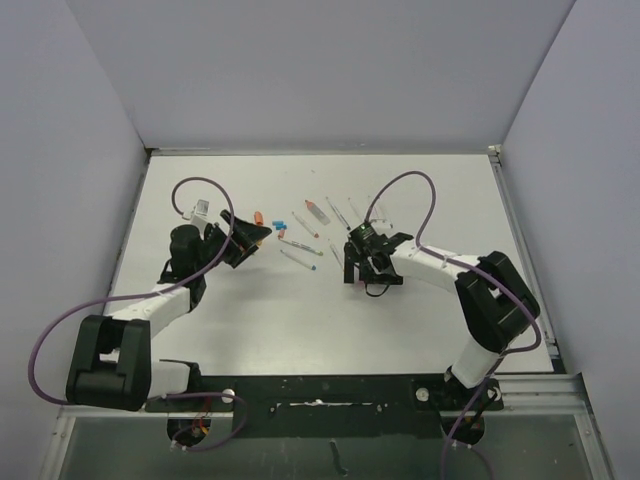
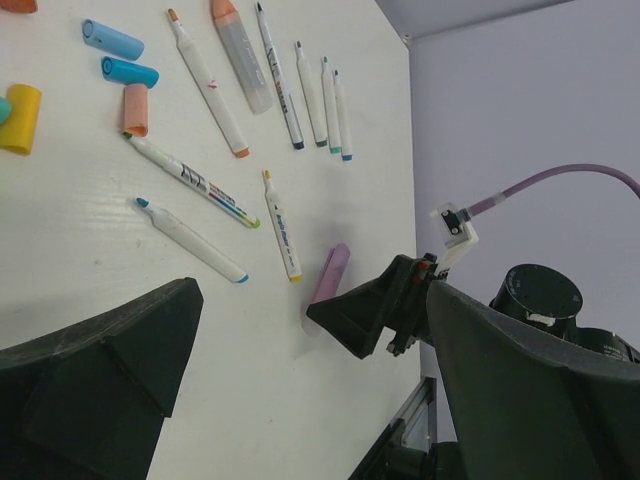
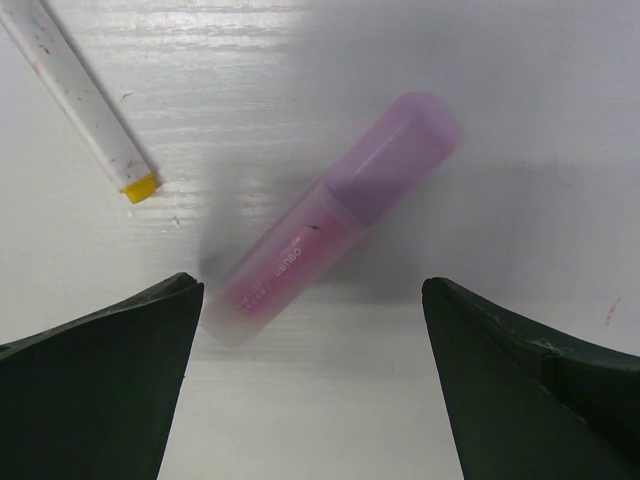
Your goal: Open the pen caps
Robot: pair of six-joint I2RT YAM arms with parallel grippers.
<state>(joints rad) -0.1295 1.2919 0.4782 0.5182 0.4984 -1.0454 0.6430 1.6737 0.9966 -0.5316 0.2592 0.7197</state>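
The purple cap [image 3: 400, 150] needs to stay free for my left gripper to open. My right gripper should next grab the pink highlighter by its body [image 3: 284, 266].
A pink highlighter [image 3: 285, 265] lies on the white table with its purple cap [image 3: 400, 150] on. My right gripper [image 3: 312, 300] is open just above it, one finger on each side of its near end, not touching; it also shows in the top view [image 1: 362, 262]. The highlighter also shows in the left wrist view [image 2: 332, 272], beside the right gripper's finger [image 2: 365, 312]. My left gripper [image 2: 305, 340] is open and empty, left of the pens in the top view [image 1: 245, 240]. Loose caps lie apart: blue [image 2: 112, 39], teal [image 2: 130, 71], orange [image 2: 135, 108], yellow [image 2: 20, 118].
Several uncapped thin white pens [image 2: 205, 80] lie spread between the arms, one with a yellow tip [image 3: 80, 95] close to the highlighter. An orange-topped highlighter [image 2: 242, 60] lies among them. Grey walls enclose the table [image 1: 420, 330] on three sides.
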